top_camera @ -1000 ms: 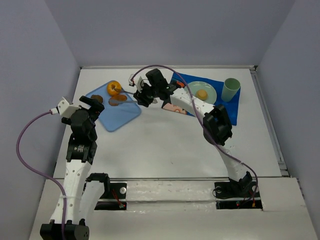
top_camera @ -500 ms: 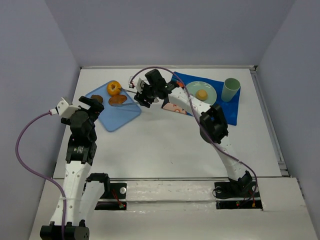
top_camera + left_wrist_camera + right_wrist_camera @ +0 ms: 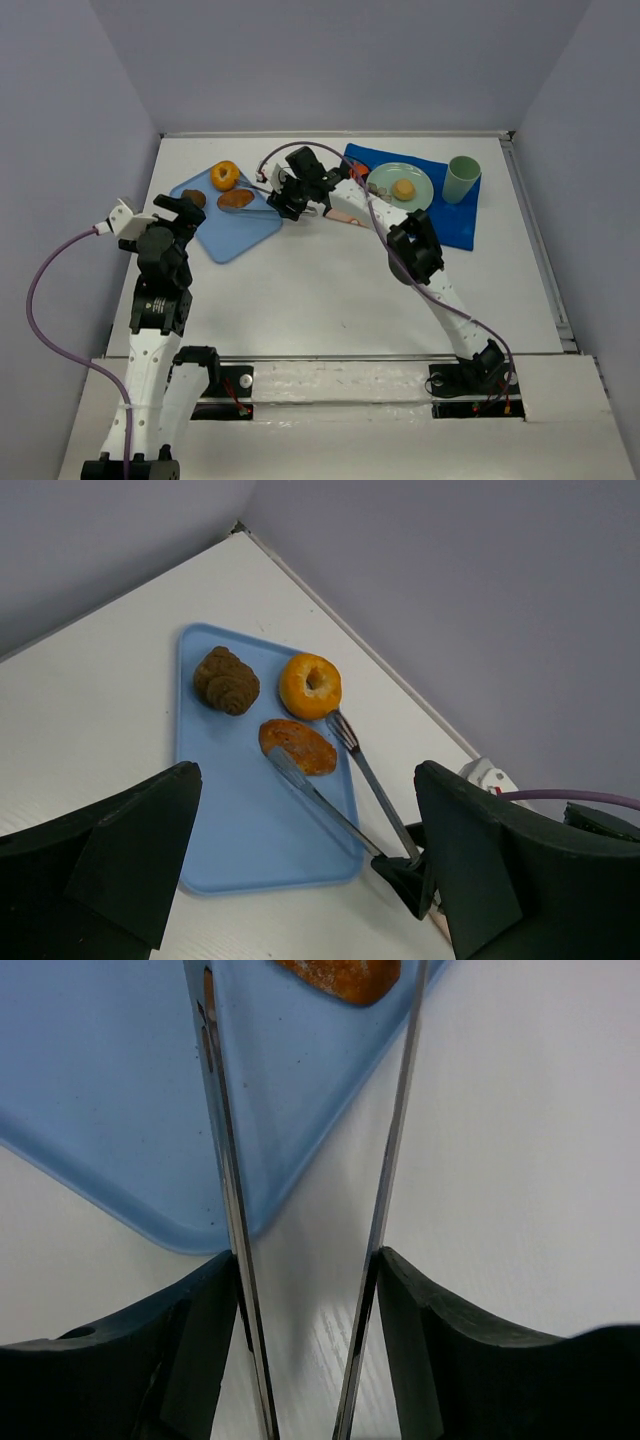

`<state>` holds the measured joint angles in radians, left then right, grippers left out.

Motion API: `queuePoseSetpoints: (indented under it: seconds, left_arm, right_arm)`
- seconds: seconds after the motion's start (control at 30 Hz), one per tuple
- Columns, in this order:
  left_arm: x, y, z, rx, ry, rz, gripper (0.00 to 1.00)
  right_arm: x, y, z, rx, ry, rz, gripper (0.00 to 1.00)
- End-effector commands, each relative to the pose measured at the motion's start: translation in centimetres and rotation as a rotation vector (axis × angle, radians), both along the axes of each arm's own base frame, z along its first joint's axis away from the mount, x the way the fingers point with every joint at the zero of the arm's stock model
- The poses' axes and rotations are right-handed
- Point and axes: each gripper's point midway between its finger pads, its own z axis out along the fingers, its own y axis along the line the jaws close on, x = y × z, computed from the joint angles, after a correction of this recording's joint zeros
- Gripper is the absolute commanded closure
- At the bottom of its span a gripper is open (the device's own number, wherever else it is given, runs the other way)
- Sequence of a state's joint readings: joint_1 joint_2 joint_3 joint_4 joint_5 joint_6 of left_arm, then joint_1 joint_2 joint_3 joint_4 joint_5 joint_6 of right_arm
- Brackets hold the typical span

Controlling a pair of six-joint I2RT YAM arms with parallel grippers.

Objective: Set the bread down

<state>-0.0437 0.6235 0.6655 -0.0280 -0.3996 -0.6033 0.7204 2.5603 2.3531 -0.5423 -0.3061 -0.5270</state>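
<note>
I would leave the flat orange bread (image 3: 236, 198) (image 3: 352, 974) in the tray if I lifted my right gripper now, and the tongs would rise empty. The tong arms are spread around the bread.
A light blue tray (image 3: 240, 235) at the back left holds a ring-shaped orange bread (image 3: 225, 175), a brown swirled bread (image 3: 195, 198) and a flat orange bread (image 3: 236, 199). My right gripper (image 3: 290, 197) is shut on metal tongs (image 3: 262, 201). The tong arms are spread, with one tip on each side of the flat orange bread (image 3: 297, 746). The right wrist view shows both tong arms (image 3: 225, 1160) between my fingers (image 3: 200, 1350) and the bread's edge (image 3: 345, 975) at the top. My left gripper (image 3: 178, 213) is open and empty, above the tray's left edge.
A dark blue mat (image 3: 462, 225) at the back right carries a green plate (image 3: 420, 190) with a small yellow bread (image 3: 404, 188) and a green cup (image 3: 461, 178). A picture is printed on the mat. Walls enclose the white table.
The right arm's elbow has swung left and its wrist has shifted slightly, with the tongs still at the flat bread. The left arm has barely moved.
</note>
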Motion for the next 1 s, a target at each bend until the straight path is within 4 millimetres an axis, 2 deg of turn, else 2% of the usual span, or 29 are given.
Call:
queuePoseSetpoints:
  seconds: [0.0, 0.07, 0.17, 0.27, 0.3, 0.4, 0.43, 0.5, 0.57, 0.63, 0.67, 0.7, 0.73, 0.77, 0.8, 0.87, 0.9, 0.93, 0.97]
  left_arm:
    - [-0.4, 0.7, 0.9, 0.003, -0.044, 0.035, 0.01]
    - [-0.4, 0.8, 0.9, 0.001, -0.043, 0.041, 0.01]
    - [-0.4, 0.8, 0.8, -0.001, -0.044, 0.041, 0.01]
    - [-0.4, 0.7, 0.9, -0.001, -0.046, 0.040, 0.01]
    - [-0.5, 0.7, 0.9, -0.001, -0.047, 0.038, 0.01]
    - [-0.5, 0.7, 1.0, -0.001, -0.050, 0.038, 0.01]
    - [-0.6, 0.7, 1.1, -0.002, -0.053, 0.038, 0.01]
    - [-0.6, 0.7, 1.0, -0.001, -0.053, 0.040, 0.01]
    - [-0.7, 0.8, 1.2, -0.002, -0.059, 0.041, 0.01]
    - [-0.8, 0.8, 1.2, 0.000, -0.059, 0.043, 0.01]
    - [-0.8, 0.8, 1.2, 0.000, -0.062, 0.044, 0.01]
    - [-0.8, 0.8, 1.2, 0.000, -0.060, 0.043, 0.01]
    - [-0.8, 0.8, 1.1, 0.000, -0.059, 0.043, 0.01]
    - [-0.8, 0.8, 1.2, 0.000, -0.060, 0.046, 0.01]
    - [-0.8, 0.8, 1.2, 0.000, -0.060, 0.044, 0.01]
    - [-0.7, 0.8, 1.1, 0.001, -0.055, 0.044, 0.01]
    - [-0.6, 0.8, 1.1, 0.001, -0.053, 0.041, 0.01]
    - [-0.5, 0.7, 1.0, 0.003, -0.048, 0.038, 0.01]
    - [-0.4, 0.6, 1.0, 0.002, -0.047, 0.029, 0.01]
  right_arm:
    - [-0.4, 1.0, 2.7, 0.055, 0.005, 0.020, 0.40]
    - [-1.6, 0.8, 2.9, 0.053, 0.044, 0.045, 0.49]
    - [-2.7, 0.5, 3.1, 0.051, 0.076, 0.073, 0.58]
    - [-3.4, 0.5, 4.7, 0.075, 0.079, 0.092, 0.75]
    - [-3.6, 0.5, 5.0, 0.081, 0.083, 0.094, 0.84]
    - [-3.8, 0.8, 7.5, 0.128, 0.081, 0.081, 0.92]
    - [-4.0, 0.8, 9.0, 0.157, 0.082, 0.065, 0.93]
    - [-4.0, 1.1, 11.4, 0.213, 0.060, 0.051, 0.93]
    - [-4.8, 0.6, 13.7, 0.265, 0.069, 0.016, 0.93]
    - [-4.4, 0.3, 16.3, 0.348, 0.048, -0.070, 0.93]
    - [-4.6, -0.6, 17.7, 0.384, 0.025, -0.116, 0.93]
    - [-3.7, -1.9, 18.0, 0.402, 0.025, -0.250, 0.93]
    - [-3.9, -3.2, 16.1, 0.376, 0.040, -0.322, 0.93]
    - [-3.3, -4.9, 18.5, 0.420, -0.012, -0.395, 0.93]
    - [-1.9, -7.6, 18.5, 0.414, -0.050, -0.562, 0.93]
    - [-1.3, -11.4, 18.0, 0.401, -0.073, -0.749, 0.93]
    - [-1.6, -14.7, 17.4, 0.387, -0.092, -0.883, 0.93]
    - [-1.3, -17.2, 17.1, 0.382, -0.096, -0.961, 0.93]
    - [-2.2, -19.9, 16.3, 0.362, -0.106, -1.040, 0.93]
